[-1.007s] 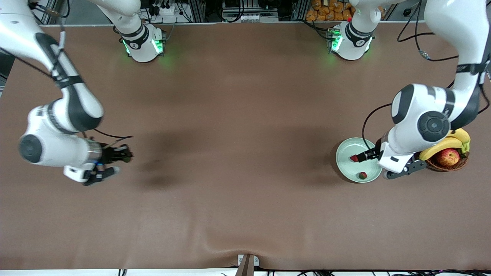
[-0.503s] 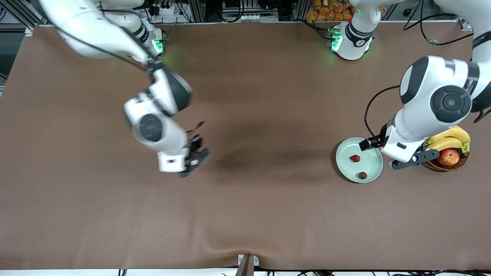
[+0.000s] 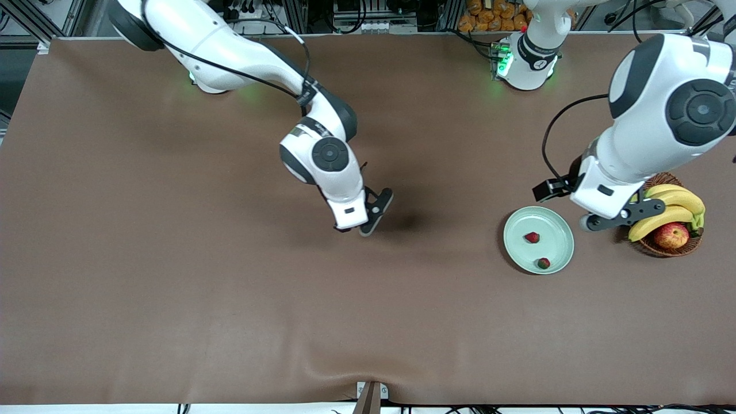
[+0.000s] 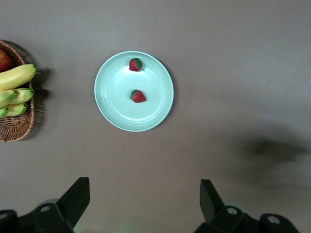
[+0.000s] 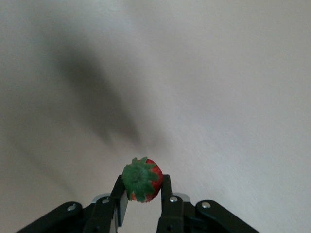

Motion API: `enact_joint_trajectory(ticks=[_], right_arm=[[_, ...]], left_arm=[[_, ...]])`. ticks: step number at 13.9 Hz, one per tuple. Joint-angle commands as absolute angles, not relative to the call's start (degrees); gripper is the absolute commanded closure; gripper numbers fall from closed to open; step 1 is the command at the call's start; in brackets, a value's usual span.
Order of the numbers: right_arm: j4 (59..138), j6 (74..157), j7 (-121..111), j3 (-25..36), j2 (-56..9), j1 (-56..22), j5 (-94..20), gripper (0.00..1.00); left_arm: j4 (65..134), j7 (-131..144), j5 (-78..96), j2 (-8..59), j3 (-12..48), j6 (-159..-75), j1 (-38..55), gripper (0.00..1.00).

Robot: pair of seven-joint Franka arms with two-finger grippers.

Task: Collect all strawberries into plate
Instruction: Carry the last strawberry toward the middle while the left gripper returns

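Note:
I need to keep holding the strawberry with my right gripper, and should first move it about 6 cm toward the plate and lower it about 5 cm to the table. It is hanging above the table and would fall if I opened now.
The pale green plate [image 3: 553, 230] lies toward the left arm's end of the table and holds two strawberries [image 3: 532, 237] [image 3: 543, 263]. The left wrist view also shows the plate [image 4: 116, 109] with both berries [image 4: 138, 96] [image 4: 135, 64]. My left gripper [image 3: 612, 219] hangs open and empty over the table just behind the plate; its fingers [image 4: 77, 199] stand wide apart. My right gripper [image 3: 368, 221] is over the middle of the table, shut on a third strawberry [image 5: 142, 179] with its green cap showing. This berry is hidden in the front view.
A brown wicker basket [image 3: 661, 248] with bananas [image 3: 670, 215] and a red-yellow apple [image 3: 671, 234] stands beside the plate at the left arm's end. It also shows in the left wrist view [image 4: 19, 126]. The brown cloth has a ridge at the near edge [image 3: 368, 371].
My right arm has swung from its end of the table to the middle, carrying the strawberry. My left gripper has risen off the plate toward the back of the table.

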State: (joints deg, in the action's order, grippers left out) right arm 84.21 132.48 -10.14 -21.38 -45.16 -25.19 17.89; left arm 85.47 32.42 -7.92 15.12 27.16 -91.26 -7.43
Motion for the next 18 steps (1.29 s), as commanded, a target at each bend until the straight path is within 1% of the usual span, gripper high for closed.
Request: enact_joint_trajectory(ticks=[1, 4, 6, 7, 8, 10, 14, 18], right_arm=[[78.5, 133.6, -11.3, -20.7, -50.2, -28.1, 20.6, 1.0], [75.0, 134.9, -10.9, -20.6, -54.1, -30.9, 20.6, 1.0], [73.1, 134.9, -10.8, -19.4, -55.5, -32.3, 20.5, 1.0], [73.0, 134.9, -10.7, -18.8, -55.5, -33.0, 20.4, 0.6], [73.2, 134.9, -10.8, -18.5, -55.5, -33.1, 20.4, 0.01], [73.3, 134.8, -10.8, -18.5, -55.0, -33.1, 20.5, 0.0], [73.7, 133.6, -10.8, -18.5, -51.4, -30.9, 19.7, 0.0], [74.7, 121.1, -10.6, -18.8, -43.8, -25.0, 19.4, 0.0]], left_arm=[[85.0, 32.0, -6.9, 15.0, 27.7, -90.2, -8.1, 0.0], [85.0, 32.0, -6.9, 15.0, 27.7, -90.1, -8.1, 0.0], [85.0, 32.3, -6.9, 15.2, 27.8, -90.2, -7.6, 0.0], [85.0, 32.5, -6.9, 15.4, 27.9, -90.2, -7.2, 0.0], [85.0, 32.6, -6.9, 15.5, 28.6, -90.3, -7.3, 0.0], [85.0, 32.6, -6.9, 15.6, 28.8, -90.4, -7.3, 0.0], [85.0, 32.6, -6.9, 16.0, 28.8, -90.8, -7.0, 0.0], [85.0, 32.9, -6.9, 16.6, 28.8, -92.8, -5.9, 0.0]])
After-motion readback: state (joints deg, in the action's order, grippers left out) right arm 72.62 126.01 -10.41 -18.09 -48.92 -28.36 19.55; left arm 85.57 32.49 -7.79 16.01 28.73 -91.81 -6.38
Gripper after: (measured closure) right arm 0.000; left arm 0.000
